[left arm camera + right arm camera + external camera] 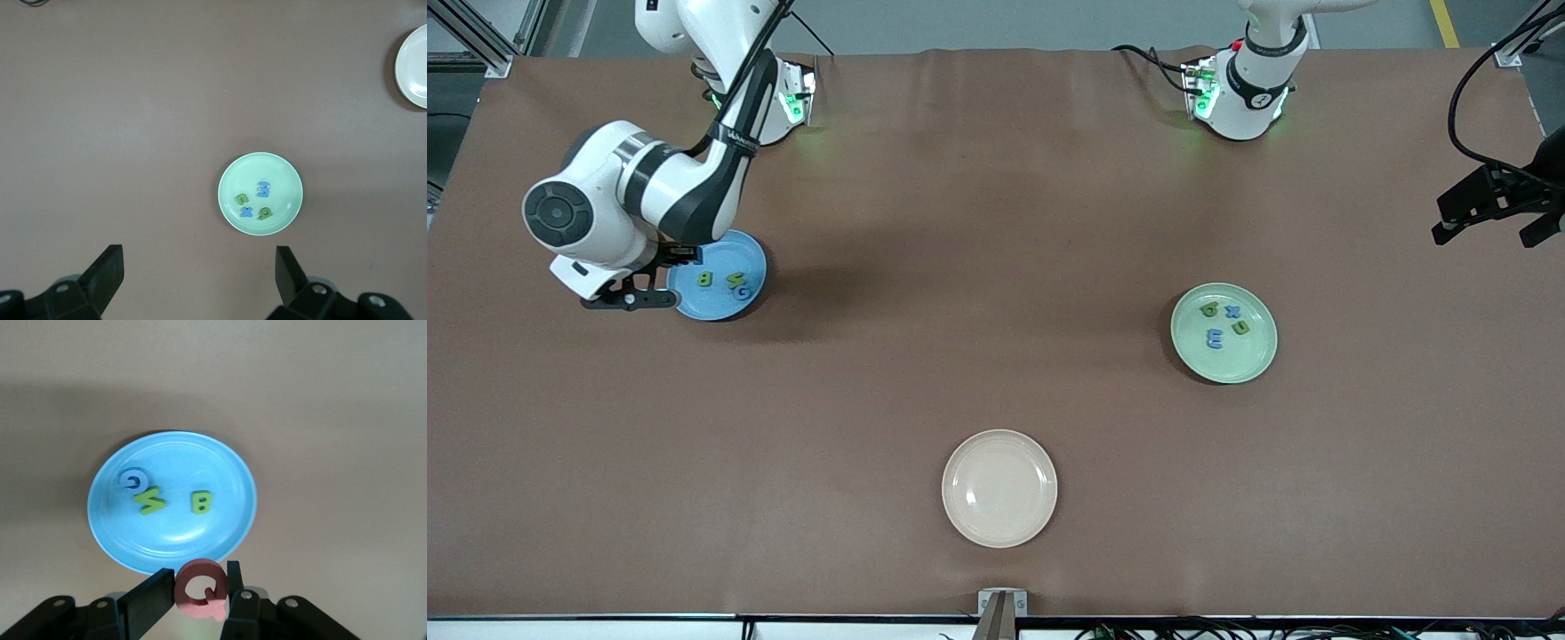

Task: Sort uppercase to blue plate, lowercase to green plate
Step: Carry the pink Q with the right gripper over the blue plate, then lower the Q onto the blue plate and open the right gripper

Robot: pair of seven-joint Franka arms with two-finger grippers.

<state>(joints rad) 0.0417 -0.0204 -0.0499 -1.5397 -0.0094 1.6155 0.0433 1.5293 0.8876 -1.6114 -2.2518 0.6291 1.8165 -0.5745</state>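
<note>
The pink-red letter is short of the blue plate's middle and still too high, so my right gripper should lower it about 7 cm and bring it about 3 cm toward the plate's middle before its release.
My right gripper is shut on the pink-red Q and holds it just over the rim of the blue plate. On that plate lie the blue G, green N and green B. In the front view the right hand covers the blue plate's edge and hides the pink-red Q. The green plate holds the green g, blue cross, green u and blue E-like m. My left gripper is open and empty, high above the table beside the green plate.
A cream plate with nothing on it sits near the table's front edge, nearer the front camera than both other plates; it also shows in the left wrist view. The two arm bases stand along the table's back edge.
</note>
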